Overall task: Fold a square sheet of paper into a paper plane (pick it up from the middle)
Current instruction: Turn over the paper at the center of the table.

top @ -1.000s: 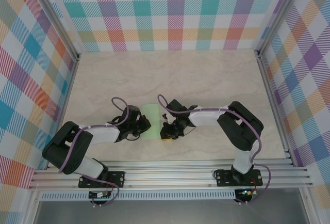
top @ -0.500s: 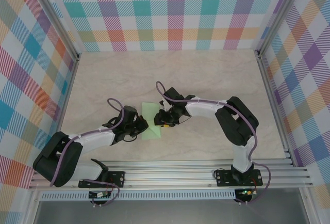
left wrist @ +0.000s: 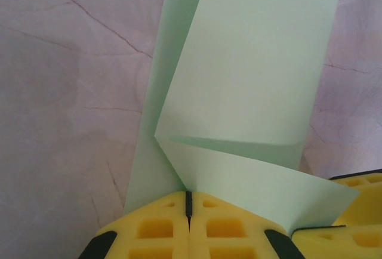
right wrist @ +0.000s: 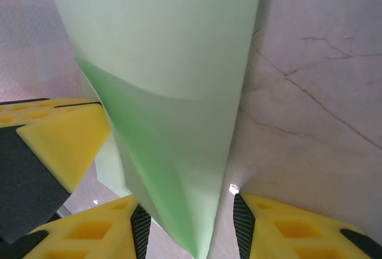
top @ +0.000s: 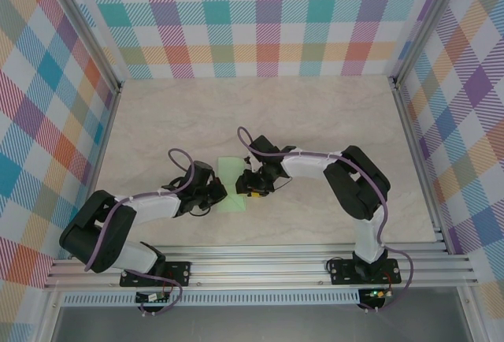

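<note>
The paper's edge runs down between my right gripper's open fingers, so it is now time to close on the paper's long edge point(top: 243, 193) point(right wrist: 205, 224).
The square sheet of paper point(top: 231, 175) is pale green and lies folded near the middle of the table, between the two arms. In the left wrist view the sheet point(left wrist: 250, 62) has one flap raised, and a fold runs down into my left gripper point(left wrist: 188, 200). Its yellow jaws are pressed together on the paper's edge. My left gripper point(top: 216, 193) sits at the sheet's left side. My right gripper point(top: 249, 187) is at its right side. In the right wrist view the right gripper point(right wrist: 190, 226) is open, and a blurred fold of paper point(right wrist: 173, 62) hangs between the jaws, nearer the left one.
The marble-patterned tabletop point(top: 315, 121) stretches behind and to the right of the arms. Checked walls point(top: 260, 19) close in the back and both sides. A metal rail point(top: 260, 267) runs along the near edge.
The right jaws have spread apart from the paper. The left gripper stayed shut, reached forward, then drew back a little. The sheet sits slightly farther back and more unfolded than before.
</note>
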{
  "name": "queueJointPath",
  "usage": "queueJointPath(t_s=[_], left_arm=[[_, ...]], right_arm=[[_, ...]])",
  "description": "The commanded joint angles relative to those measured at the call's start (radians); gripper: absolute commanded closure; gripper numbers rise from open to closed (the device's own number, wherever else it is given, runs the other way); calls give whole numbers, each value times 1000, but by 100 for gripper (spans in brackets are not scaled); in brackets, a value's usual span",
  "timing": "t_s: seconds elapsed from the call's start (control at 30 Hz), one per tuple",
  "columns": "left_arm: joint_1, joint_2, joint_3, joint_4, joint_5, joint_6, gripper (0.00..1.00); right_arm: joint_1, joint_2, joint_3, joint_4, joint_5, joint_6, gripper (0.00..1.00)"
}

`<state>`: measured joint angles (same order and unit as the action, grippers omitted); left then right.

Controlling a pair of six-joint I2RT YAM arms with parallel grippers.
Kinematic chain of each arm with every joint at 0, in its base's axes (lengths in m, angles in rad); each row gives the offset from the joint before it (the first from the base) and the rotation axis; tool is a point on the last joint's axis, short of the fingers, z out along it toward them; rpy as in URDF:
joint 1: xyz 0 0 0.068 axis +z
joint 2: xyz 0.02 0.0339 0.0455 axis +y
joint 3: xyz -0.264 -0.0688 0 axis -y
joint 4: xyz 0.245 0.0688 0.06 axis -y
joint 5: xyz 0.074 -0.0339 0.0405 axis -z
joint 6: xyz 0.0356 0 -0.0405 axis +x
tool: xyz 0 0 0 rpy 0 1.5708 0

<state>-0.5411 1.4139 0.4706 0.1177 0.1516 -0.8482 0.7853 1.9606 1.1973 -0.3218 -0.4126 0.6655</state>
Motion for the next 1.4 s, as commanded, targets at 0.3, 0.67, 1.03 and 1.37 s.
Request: queueJointPath(t_s=[0.3,0.67,1.03,1.37], left_arm=[[-4,9,5,-84,-32,4,100],[-3,18,9,-79,-24,3,100],[-3,-15,2,-84,-26,-9,100],[-4,-173,-4,-140,-42,-24,100]], right_arm=[[3,38,36,27,-56,15,57],[3,17,7,56,-71,31,62],[3,-2,-39,102,-90,35,78],[3,-88,-31,23,-33,-15,97]])
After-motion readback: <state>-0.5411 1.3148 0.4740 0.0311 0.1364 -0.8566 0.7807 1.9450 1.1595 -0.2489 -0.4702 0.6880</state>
